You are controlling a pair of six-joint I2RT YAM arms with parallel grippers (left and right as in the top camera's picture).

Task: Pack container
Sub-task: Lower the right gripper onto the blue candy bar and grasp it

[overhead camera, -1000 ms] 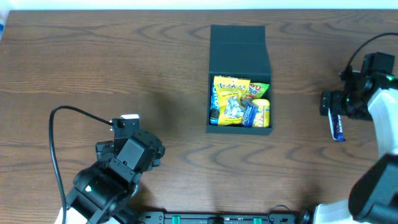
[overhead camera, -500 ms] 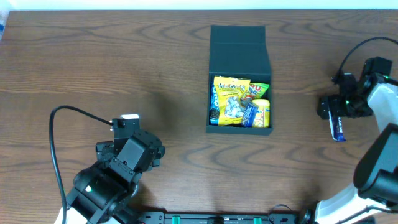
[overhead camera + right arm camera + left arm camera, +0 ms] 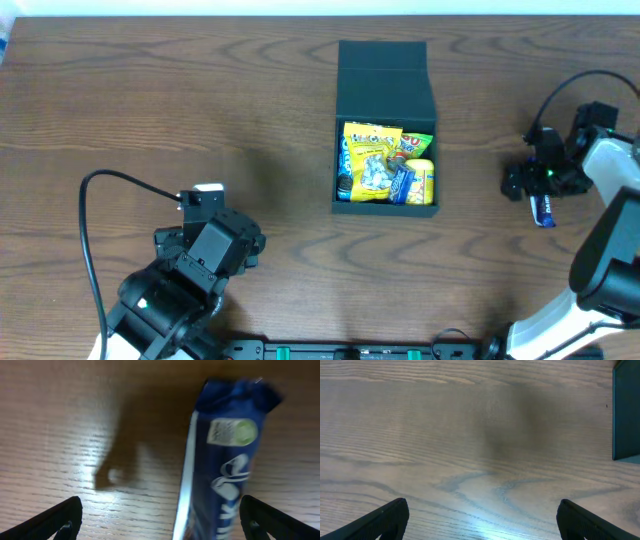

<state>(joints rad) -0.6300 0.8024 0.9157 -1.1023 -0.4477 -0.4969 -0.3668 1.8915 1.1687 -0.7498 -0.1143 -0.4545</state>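
I will grab the blue snack bar (image 3: 544, 208) next with my right gripper, across its narrow width near its middle. Both ends of the bar will stay free, so I can pack it into the container.
The dark teal-black container (image 3: 386, 207) stands at the table's middle with its flap lid (image 3: 384, 78) laid open behind it; its edge shows in the left wrist view (image 3: 626, 415). Several yellow, green and blue snack packets (image 3: 385, 163) lie inside. A blue snack bar (image 3: 544, 208) lies on the table at the far right, close up in the right wrist view (image 3: 222, 465). My right gripper (image 3: 530, 182) is open just over the bar, which lies between the jaws nearer the right finger. My left gripper (image 3: 205, 198) is open and empty over bare wood at the front left.
A black cable (image 3: 95, 225) loops from the left arm across the front left of the wooden table (image 3: 200, 90). The right arm's cable (image 3: 560, 90) arcs above the table's right edge.
My right gripper has shifted left and slightly toward the bar, turning over it. The left arm and the container have not moved.
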